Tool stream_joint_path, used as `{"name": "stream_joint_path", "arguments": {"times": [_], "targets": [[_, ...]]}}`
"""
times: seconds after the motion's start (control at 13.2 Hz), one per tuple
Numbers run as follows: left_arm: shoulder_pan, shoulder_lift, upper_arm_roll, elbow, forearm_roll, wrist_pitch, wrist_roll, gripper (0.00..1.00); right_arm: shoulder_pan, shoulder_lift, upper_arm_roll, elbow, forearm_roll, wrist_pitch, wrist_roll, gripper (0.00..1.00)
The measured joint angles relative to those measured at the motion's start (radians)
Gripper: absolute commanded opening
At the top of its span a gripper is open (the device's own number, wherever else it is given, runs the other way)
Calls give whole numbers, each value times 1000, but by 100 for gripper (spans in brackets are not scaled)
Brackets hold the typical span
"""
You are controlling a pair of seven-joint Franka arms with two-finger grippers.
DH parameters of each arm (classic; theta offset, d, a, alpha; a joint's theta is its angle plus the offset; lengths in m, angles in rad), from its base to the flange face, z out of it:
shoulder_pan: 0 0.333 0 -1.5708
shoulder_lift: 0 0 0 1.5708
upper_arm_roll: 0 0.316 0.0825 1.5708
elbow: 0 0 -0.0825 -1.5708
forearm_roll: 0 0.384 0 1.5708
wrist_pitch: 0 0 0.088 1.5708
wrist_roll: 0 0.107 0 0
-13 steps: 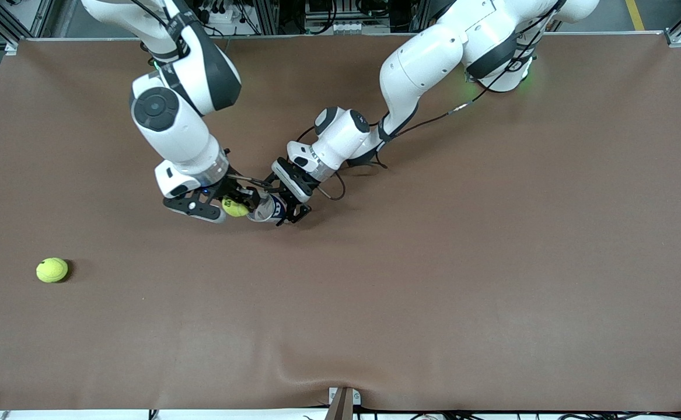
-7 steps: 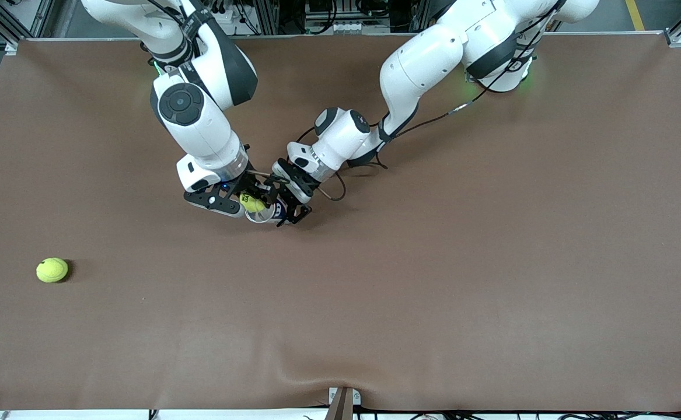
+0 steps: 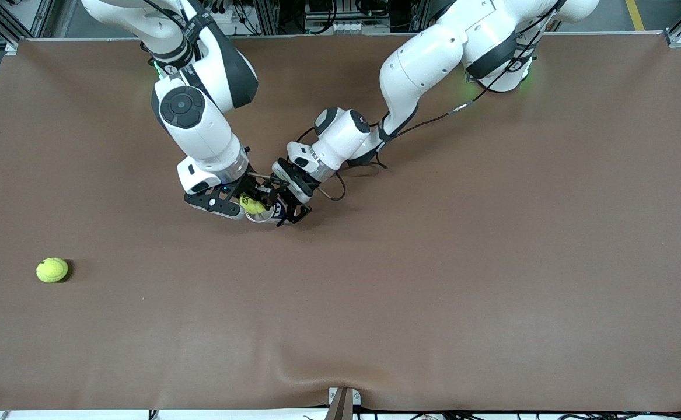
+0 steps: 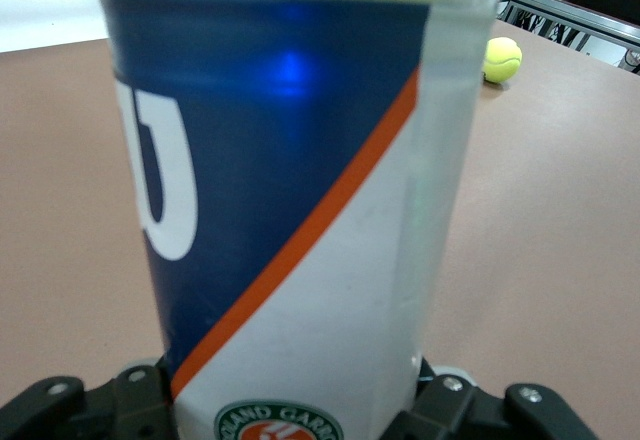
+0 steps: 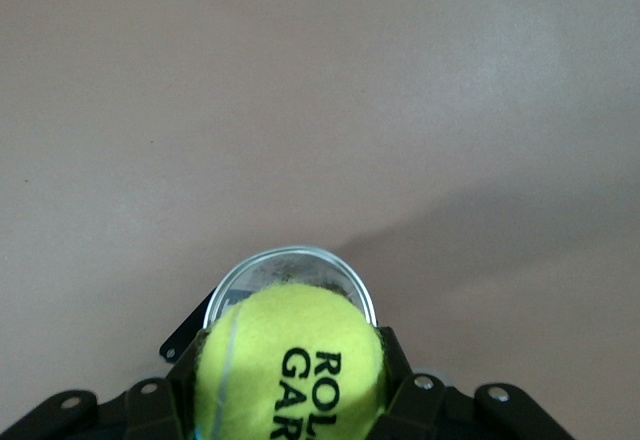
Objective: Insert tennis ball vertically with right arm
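Note:
I need to open my right gripper now. The tennis ball's lower side (image 3: 253, 207) (image 5: 290, 305) is in the opening of the clear can, so the tennis ball would stay there.
My right gripper (image 3: 251, 204) is shut on a yellow-green tennis ball (image 3: 253, 205) with black lettering. In the right wrist view the tennis ball (image 5: 290, 365) sits between the black fingers (image 5: 395, 380), just above the round open mouth of a clear can (image 5: 290, 260). My left gripper (image 3: 279, 211) is shut on that can (image 3: 265, 215) and holds it tilted above the table, its mouth leaning toward the right gripper. The can's blue, white and orange label (image 4: 300, 210) fills the left wrist view, with the left fingers (image 4: 445, 400) on either side of its base.
A second tennis ball (image 3: 52, 270) lies loose on the brown table mat (image 3: 433, 280), toward the right arm's end and nearer to the front camera than the can. The same ball (image 4: 502, 58) shows past the can in the left wrist view.
My right gripper carried the ball sideways from beside the can to over its mouth, then held almost still for the last half second. The left gripper and can stayed put.

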Motion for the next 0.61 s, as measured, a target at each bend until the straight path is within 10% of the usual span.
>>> {"name": "stream_joint_path", "arguments": {"times": [0.15, 0.61], "targets": [[-1, 0, 0, 1, 0, 1, -15, 76, 0, 8, -1, 2, -6, 9, 0, 100], [-5, 0, 0, 9, 0, 1, -43, 76, 0, 20, -1, 0, -6, 8, 3, 100]]}}
